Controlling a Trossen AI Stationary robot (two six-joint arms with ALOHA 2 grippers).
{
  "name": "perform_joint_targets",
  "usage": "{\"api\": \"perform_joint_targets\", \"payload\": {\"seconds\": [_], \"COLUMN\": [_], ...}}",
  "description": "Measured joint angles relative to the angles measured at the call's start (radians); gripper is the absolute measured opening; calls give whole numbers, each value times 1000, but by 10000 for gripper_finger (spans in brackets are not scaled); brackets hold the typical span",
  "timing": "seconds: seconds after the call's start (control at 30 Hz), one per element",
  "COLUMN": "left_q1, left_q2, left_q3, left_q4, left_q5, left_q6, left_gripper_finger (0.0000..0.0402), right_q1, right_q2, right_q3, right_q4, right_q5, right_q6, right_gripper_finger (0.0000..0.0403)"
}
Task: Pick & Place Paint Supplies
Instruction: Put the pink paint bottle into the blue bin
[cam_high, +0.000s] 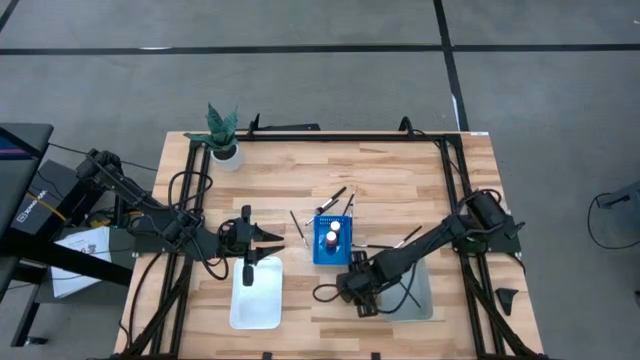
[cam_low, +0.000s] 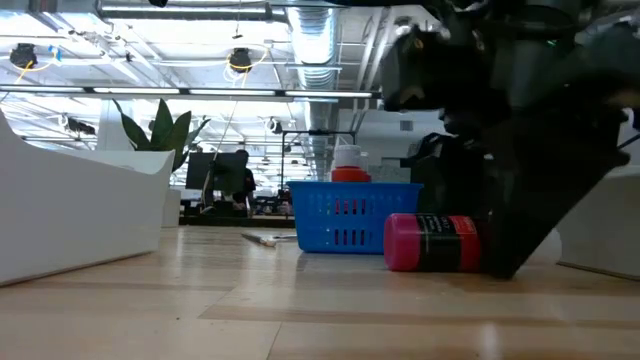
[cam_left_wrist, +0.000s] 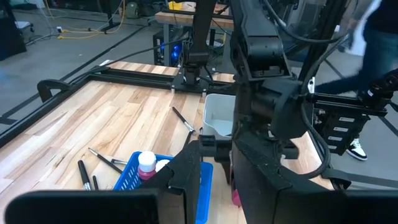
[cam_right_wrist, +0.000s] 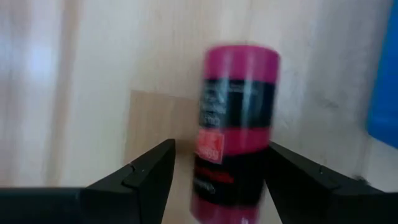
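Note:
The red paint bottle should be put away in the blue rack (cam_right_wrist: 384, 93), so my right gripper should next grab the bottle by its black label (cam_right_wrist: 225, 177).
A red paint bottle (cam_low: 430, 243) with a black label lies on its side on the wood, just near of the blue rack (cam_low: 350, 215). My right gripper (cam_right_wrist: 221, 180) is open and low at the table, one finger on each side of that bottle (cam_right_wrist: 236, 124); in the high view it (cam_high: 357, 287) sits between the rack and the grey tray. Two bottles (cam_high: 333, 237) stand in the rack. Thin brushes (cam_high: 335, 197) lie on the wood beyond it. My left gripper (cam_high: 268, 243) hovers mostly closed at the white tray's far end, holding nothing. My right gripper has its fingers pointing down along the lying bottle's sides (cam_right_wrist: 214, 149). A gap shows at one finger (cam_right_wrist: 146, 171). The other finger (cam_right_wrist: 298, 174) lies close against the bottle, and I cannot tell whether it touches. The bottle rests on the table.
A white tray (cam_high: 255, 295) lies near the table's near-left part and a grey tray (cam_high: 415, 290) to the right of my right gripper. A potted plant (cam_high: 224, 135) stands at the far left corner. More brushes (cam_high: 405, 238) lie right of the rack.

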Motion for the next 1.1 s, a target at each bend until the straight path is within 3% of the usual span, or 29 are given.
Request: {"api": "perform_joint_targets", "payload": {"seconds": [0.47, 0.77, 1.1], "left_q1": [0, 0, 0], "left_q2": [0, 0, 0], "left_q3": [0, 0, 0], "left_q4": [0, 0, 0], "left_q5": [0, 0, 0], "left_q6": [0, 0, 0], "left_gripper_finger": [85, 85, 85], "right_q1": [59, 46, 82], "right_q2": [28, 27, 26], "right_q3": [89, 117, 118], "right_q4": [59, 83, -31], "right_q5": [-9, 25, 104], "right_q6": [-20, -63, 66], "right_gripper_finger": [229, 208, 200]}}
